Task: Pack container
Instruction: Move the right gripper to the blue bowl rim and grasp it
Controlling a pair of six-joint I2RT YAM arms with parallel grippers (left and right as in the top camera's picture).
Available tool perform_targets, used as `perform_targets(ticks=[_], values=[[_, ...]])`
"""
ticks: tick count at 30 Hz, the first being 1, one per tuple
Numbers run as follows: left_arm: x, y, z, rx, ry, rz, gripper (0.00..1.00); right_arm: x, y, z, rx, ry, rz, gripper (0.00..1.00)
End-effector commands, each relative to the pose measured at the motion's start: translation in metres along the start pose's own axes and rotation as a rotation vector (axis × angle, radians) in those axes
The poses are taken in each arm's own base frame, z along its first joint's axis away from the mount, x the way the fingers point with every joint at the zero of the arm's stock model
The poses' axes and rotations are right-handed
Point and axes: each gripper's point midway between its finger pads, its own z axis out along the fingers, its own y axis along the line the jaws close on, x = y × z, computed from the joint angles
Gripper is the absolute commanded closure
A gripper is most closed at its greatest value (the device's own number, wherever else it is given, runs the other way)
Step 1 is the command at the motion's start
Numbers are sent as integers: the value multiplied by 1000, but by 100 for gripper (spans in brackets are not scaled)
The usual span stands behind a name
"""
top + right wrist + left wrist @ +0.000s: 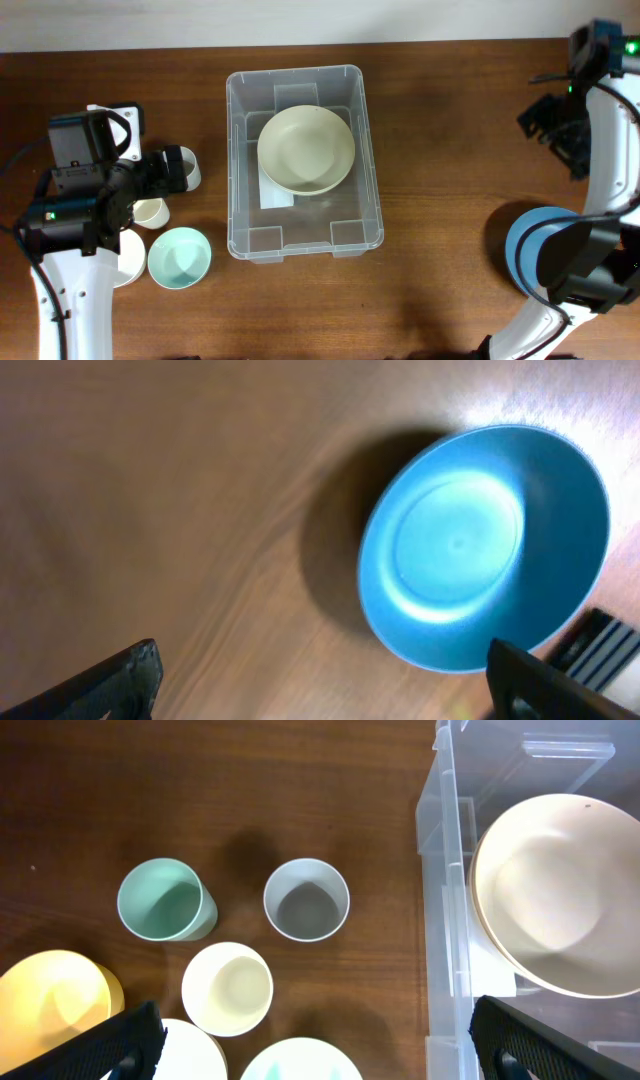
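The blue bowl should be grabbed by its rim [511,243] [369,540] once my right gripper reaches it. The bowl's base then stays free to set down inside the container.
The container [368,150] is a clear plastic bin in the middle of the table, and a cream bowl [305,150] lies inside it. In the left wrist view its wall [445,870] and the same cream bowl [560,905] show at the right. My left gripper [168,172] hovers open over a cluster of cups left of the bin, its fingers [120,1045] spread wide with nothing between them. My right gripper [555,125] is at the far right, open and empty above bare wood, close to a blue bowl [485,545].
Left of the bin stand a mint cup [165,900], a grey cup [306,900], a cream cup [227,988], a yellow bowl [55,995] and a mint bowl [178,258]. The blue bowl [530,245] sits at the right, partly under my right arm.
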Motion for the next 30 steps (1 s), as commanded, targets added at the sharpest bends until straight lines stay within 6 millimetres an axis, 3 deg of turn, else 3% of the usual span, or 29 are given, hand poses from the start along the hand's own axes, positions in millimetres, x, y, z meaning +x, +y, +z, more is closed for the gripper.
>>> perform_targets(ticks=[1, 11, 16, 20, 24, 30], values=[[-8, 2, -5, -10, -23, -8, 1, 10, -20, 44, 76, 88, 139, 1], [-8, 3, -5, -10, -22, -8, 1, 38, -38, 138, 120, 163, 168, 0], [-8, 2, -5, -10, -23, -8, 0, 51, -40, 166, 112, 165, 169, 1], [-8, 2, -5, -10, -23, -8, 1, 53, -40, 175, 101, 159, 171, 4], [-8, 3, -5, -10, -23, -8, 1, 53, -38, 177, 95, 153, 171, 18], [-8, 2, -5, -10, -23, -8, 0, 53, -34, 177, 75, 159, 174, 50]])
